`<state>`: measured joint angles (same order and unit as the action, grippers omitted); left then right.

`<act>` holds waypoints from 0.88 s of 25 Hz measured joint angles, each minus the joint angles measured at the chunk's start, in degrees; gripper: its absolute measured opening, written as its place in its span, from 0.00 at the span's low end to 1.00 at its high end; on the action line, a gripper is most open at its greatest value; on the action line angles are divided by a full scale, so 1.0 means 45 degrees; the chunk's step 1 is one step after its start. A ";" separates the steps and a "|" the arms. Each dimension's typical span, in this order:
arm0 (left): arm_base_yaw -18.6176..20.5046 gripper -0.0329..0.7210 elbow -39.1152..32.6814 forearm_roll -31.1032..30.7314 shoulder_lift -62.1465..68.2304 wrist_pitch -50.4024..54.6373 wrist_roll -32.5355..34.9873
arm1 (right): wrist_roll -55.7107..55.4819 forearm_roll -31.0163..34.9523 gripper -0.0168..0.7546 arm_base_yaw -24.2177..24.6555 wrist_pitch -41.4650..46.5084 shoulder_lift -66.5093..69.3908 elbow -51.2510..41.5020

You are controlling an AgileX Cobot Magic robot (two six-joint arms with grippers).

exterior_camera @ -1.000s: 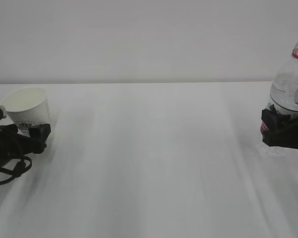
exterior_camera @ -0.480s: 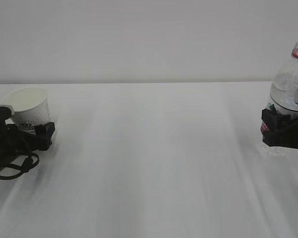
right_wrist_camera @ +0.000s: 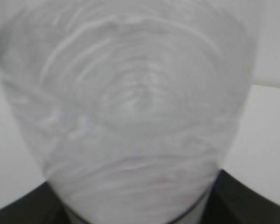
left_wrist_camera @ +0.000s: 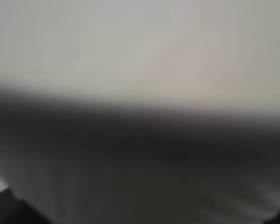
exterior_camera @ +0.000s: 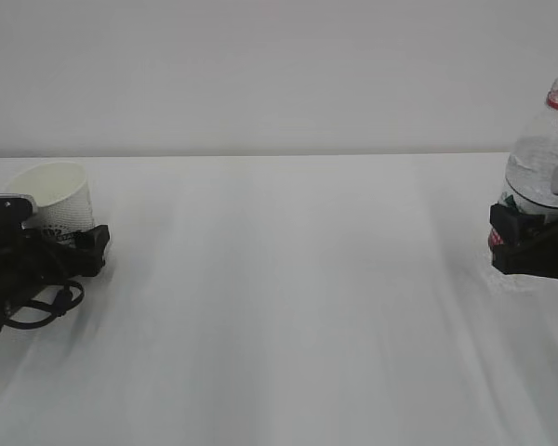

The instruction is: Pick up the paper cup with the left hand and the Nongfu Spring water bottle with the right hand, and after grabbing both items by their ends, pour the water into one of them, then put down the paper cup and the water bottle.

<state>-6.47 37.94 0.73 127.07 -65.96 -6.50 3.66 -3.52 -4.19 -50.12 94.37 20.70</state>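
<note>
My left gripper grabs the paper cup by its lower part (exterior_camera: 67, 228) next, to hold it steady for the pour.
The white paper cup (exterior_camera: 54, 193) stands upright at the far left of the table. My left gripper (exterior_camera: 46, 229) is open, its black fingers (exterior_camera: 89, 240) on either side of the cup's lower part. The left wrist view is only a pale and dark blur. At the far right stands the Nongfu Spring water bottle (exterior_camera: 543, 153), uncapped with a red neck ring and holding water (exterior_camera: 538, 178). My right gripper (exterior_camera: 523, 240) is shut on its lower part over the label. In the right wrist view the ribbed bottle (right_wrist_camera: 130, 102) fills the frame between the dark jaws of my right gripper (right_wrist_camera: 140, 215).
The white table (exterior_camera: 288, 297) stretches between the two arms, with a plain pale wall (exterior_camera: 279, 74) behind it. A loop of black cable (exterior_camera: 37, 307) hangs from the left arm near the table's surface.
My left gripper has slid to the right and further in around the cup, which stays in place. The right gripper and the bottle have not moved.
</note>
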 joint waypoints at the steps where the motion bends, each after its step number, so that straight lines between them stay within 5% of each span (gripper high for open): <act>1: 0.0000 0.95 0.0064 0.0000 0.0010 0.0000 0.0000 | 0.0000 0.0000 0.57 0.0000 0.0000 0.0000 0.0000; 22: 0.0000 0.75 0.0335 -0.1083 0.0125 -0.0035 0.0000 | 0.0000 0.0000 0.57 0.0000 -0.0020 0.0000 0.0000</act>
<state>-6.47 39.45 -4.14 127.63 -66.12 -6.50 3.66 -3.52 -4.19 -50.21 94.37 20.70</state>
